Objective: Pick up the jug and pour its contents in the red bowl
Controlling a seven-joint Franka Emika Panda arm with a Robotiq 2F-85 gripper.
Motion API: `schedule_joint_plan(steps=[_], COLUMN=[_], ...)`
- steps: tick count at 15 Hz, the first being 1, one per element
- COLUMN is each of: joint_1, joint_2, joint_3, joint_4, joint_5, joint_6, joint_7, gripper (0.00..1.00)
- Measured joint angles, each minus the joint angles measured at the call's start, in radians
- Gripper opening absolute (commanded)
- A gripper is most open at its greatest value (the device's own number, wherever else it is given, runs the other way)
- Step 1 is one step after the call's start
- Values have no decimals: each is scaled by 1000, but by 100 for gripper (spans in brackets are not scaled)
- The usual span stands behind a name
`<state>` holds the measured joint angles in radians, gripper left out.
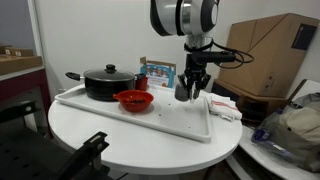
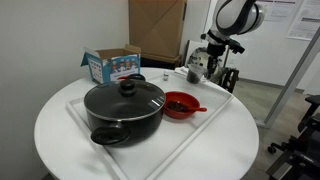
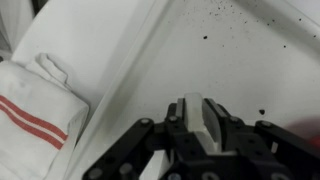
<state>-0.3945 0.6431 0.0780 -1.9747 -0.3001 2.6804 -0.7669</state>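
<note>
My gripper holds the jug and needs to stay closed, because the jug's bottom is above the flat tray and the jug would drop if I opened now.
The jug (image 1: 184, 91) is small and clear, held in my gripper (image 1: 191, 84) over the far right part of the white tray (image 1: 180, 126). It also shows in an exterior view (image 2: 196, 70), over the far part of the tray (image 2: 205, 122). In the wrist view my gripper (image 3: 200, 125) is shut on a pale, solid part, the jug's handle (image 3: 203, 118). The red bowl (image 1: 134, 100) sits on the tray to the left of the jug, next to the black pot, and it also shows in an exterior view (image 2: 179, 104). The jug's contents are dark and show through its clear wall.
A large black lidded pot (image 1: 106, 82) (image 2: 124, 110) fills one end of the tray. A blue-and-white carton (image 1: 157, 74) (image 2: 112, 65) stands behind it. A white cloth with red stripes (image 1: 226, 106) (image 3: 35, 105) lies beside the tray. Cardboard boxes (image 1: 270, 50) stand beyond the round table.
</note>
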Motion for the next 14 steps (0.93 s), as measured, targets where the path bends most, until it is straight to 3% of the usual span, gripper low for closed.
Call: schedule_joint_plan(steps=[6, 14], joint_1=[27, 153], joint_2=[28, 117], joint_3=[-30, -173], joint_4=[46, 88], joint_5=[42, -55], joint_6=[-78, -95], joint_7=[-37, 3], gripper=[6, 6])
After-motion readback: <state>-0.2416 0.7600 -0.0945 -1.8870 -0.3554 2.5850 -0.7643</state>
